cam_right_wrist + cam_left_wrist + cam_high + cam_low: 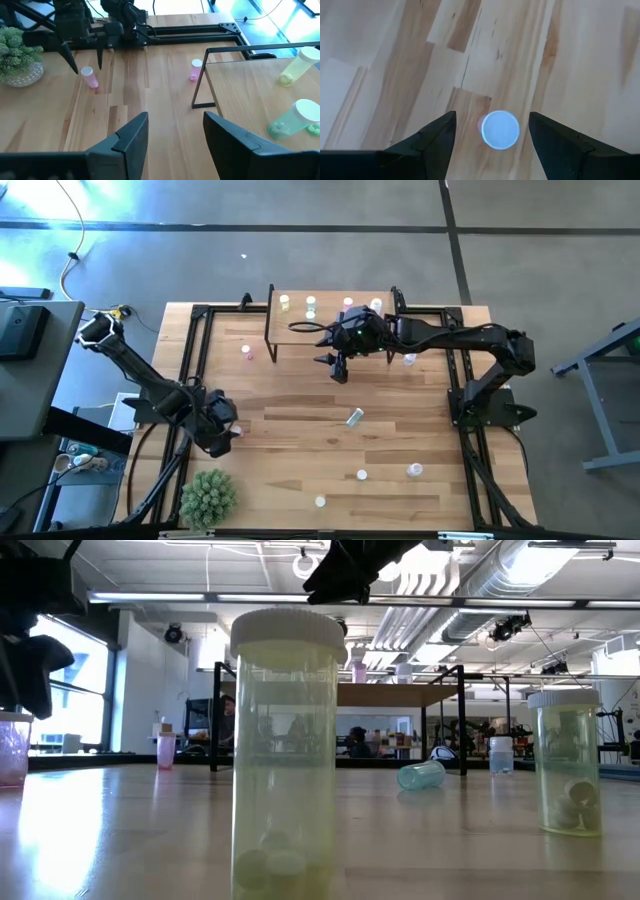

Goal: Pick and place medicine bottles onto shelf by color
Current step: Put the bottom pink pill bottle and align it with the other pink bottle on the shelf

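Note:
The pink bottle needs to be grabbed next by its body just under the cap with my left gripper, to bring it to the shelf.
A pink medicine bottle [500,130] with a pale cap stands upright on the table at the left. My left gripper [491,115] hangs open just above it, pointing down, one finger on either side of the cap and neither touching. The same bottle [90,78] and left gripper [87,65] show in the right wrist view. My right gripper [340,367] waits open and empty in the air at the near edge of the shelf [330,325]. Yellow [285,302], green [311,308], pink [348,305] and white [376,305] bottles are on the shelf.
Other bottles are scattered on the table: pink [247,352] by the shelf's left leg, a green one [355,416] lying on its side mid-table, two [414,470] yellow [320,502], two pale blue. A potted plant [208,498] stands near-left.

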### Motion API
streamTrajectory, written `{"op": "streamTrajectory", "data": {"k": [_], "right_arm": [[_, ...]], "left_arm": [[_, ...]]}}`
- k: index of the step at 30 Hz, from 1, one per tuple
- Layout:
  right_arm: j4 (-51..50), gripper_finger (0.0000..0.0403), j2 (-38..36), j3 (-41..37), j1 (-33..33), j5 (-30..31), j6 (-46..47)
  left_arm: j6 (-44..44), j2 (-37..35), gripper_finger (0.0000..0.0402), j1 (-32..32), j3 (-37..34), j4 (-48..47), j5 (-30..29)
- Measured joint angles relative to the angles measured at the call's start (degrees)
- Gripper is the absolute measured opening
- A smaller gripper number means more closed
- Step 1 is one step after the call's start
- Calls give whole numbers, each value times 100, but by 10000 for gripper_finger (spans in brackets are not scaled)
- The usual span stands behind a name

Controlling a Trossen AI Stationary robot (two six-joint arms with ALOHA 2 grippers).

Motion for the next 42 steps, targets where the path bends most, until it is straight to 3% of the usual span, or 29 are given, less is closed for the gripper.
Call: {"op": "streamTrajectory", "data": {"k": [16,33,42], "right_arm": [[11,181,0,0,0,1,-1],[46,181,0,0,0,-1,1],[40,181,2,0,0,0,99]], "left_arm": [[-123,743,234,2,0,228,123],[-123,935,114,2,0,282,108],[9,935,107,12,0,544,26]]}}
